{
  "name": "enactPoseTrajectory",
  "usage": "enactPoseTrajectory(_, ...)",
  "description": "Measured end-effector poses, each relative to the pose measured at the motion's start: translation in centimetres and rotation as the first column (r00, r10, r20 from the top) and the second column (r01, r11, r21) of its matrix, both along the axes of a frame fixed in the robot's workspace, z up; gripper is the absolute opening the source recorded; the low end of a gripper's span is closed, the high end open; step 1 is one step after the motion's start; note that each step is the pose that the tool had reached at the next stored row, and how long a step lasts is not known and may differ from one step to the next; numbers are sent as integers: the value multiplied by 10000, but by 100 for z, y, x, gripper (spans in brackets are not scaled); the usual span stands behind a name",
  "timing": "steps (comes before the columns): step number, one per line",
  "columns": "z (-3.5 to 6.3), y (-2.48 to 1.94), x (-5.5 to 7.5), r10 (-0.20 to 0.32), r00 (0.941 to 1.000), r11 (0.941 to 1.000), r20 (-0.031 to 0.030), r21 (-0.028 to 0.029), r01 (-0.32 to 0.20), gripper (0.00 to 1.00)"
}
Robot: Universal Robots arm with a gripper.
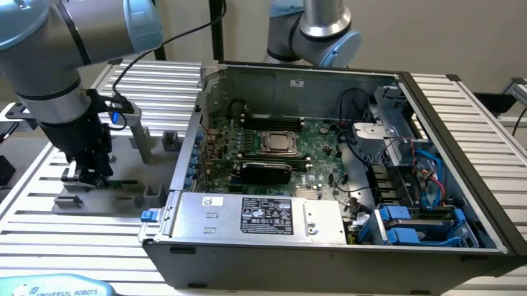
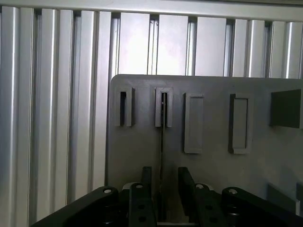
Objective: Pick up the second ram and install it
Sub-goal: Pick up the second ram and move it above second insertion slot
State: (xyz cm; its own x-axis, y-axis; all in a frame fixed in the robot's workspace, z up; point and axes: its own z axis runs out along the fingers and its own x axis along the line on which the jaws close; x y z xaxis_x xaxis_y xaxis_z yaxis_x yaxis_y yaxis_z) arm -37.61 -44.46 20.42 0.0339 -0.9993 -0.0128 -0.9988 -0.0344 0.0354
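My gripper grabs the ram's bare part clear of the block next, since the slotted block (image 2: 164, 108) hugs one end of the ram on both sides.
The second ram (image 2: 162, 142) stands on edge as a thin dark stick, one end held in a slotted grey fixture block (image 2: 164, 108) on the grey fixture plate (image 2: 213, 189). My gripper (image 2: 164, 172) hangs over it, open, with a black finger (image 2: 146, 182) on either side of the stick and a gap to each. In the exterior view the gripper (image 1: 85, 179) is low over the fixture plate (image 1: 49, 205), at the exterior view's left of the open computer case (image 1: 247, 222). The motherboard (image 1: 317, 176) with its CPU socket (image 1: 278, 142) lies inside the case.
Several grey fixture blocks (image 1: 169, 142) rise from the plate around the gripper. The case's metal wall (image 1: 191, 166) stands between the fixture and the motherboard. A second arm's base (image 1: 317, 31) rises behind the case. Cables and blue drive bays (image 1: 411, 225) fill the case's right side.
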Motion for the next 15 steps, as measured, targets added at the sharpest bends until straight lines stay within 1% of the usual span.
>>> enactPoseTrajectory(4, -69, 0, 0, -1, 10000, 10000, 1, 0, 1, 36)
enactPoseTrajectory(6, -85, 1, 3, -2, 10000, 10000, 0, 0, 2, 36)
enactPoseTrajectory(11, -92, 0, 17, 0, 10000, 10000, 1, 1, 0, 36)
enactPoseTrajectory(15, -96, 0, 18, 0, 10000, 10000, -1, -10, 0, 36)
